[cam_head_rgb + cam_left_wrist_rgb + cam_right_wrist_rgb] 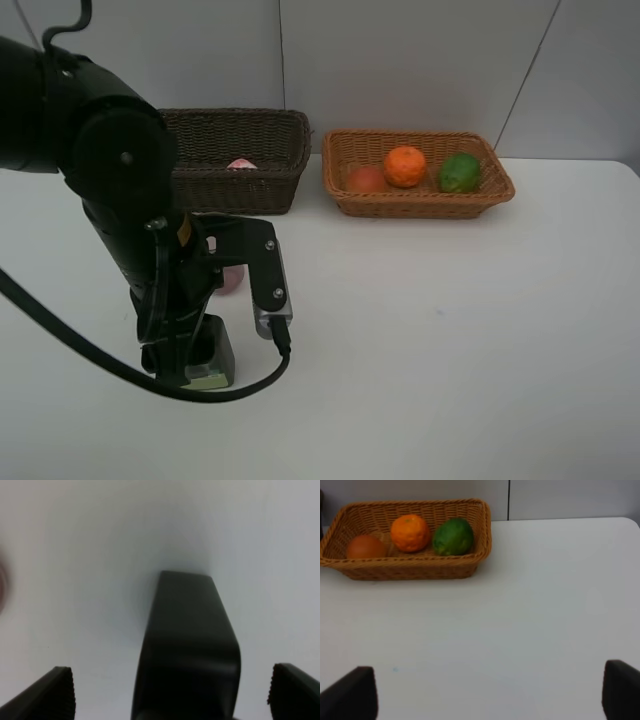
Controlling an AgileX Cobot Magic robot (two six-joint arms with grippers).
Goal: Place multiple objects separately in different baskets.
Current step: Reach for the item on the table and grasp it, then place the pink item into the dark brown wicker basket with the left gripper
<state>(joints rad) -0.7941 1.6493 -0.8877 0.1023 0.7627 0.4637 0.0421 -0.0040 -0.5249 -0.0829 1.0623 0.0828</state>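
Observation:
The robot's left gripper should put the dark green box in the dark brown basket, so it next needs to hold the box by its sides (219,352) (189,625).
The dark box (212,362) (186,645) is on the table between the spread fingers (52,694) of my left gripper (196,352), which is open around it without touching it. The purple-pink cup (232,279) shows partly behind the left arm. The pink white-capped bottle (240,163) is in the dark brown basket (270,150). The orange (405,166) (410,532), the red-orange fruit (366,179) (365,547) and the green fruit (459,172) (453,536) are in the light tan basket (420,207) (410,570). My right gripper (487,692) is open, empty, and faces that basket.
The white table (450,320) spreads right and forward of the left arm. The bulky black left arm (110,170) stands over the table's left part and hides much of it. Both baskets stand at the back by the wall.

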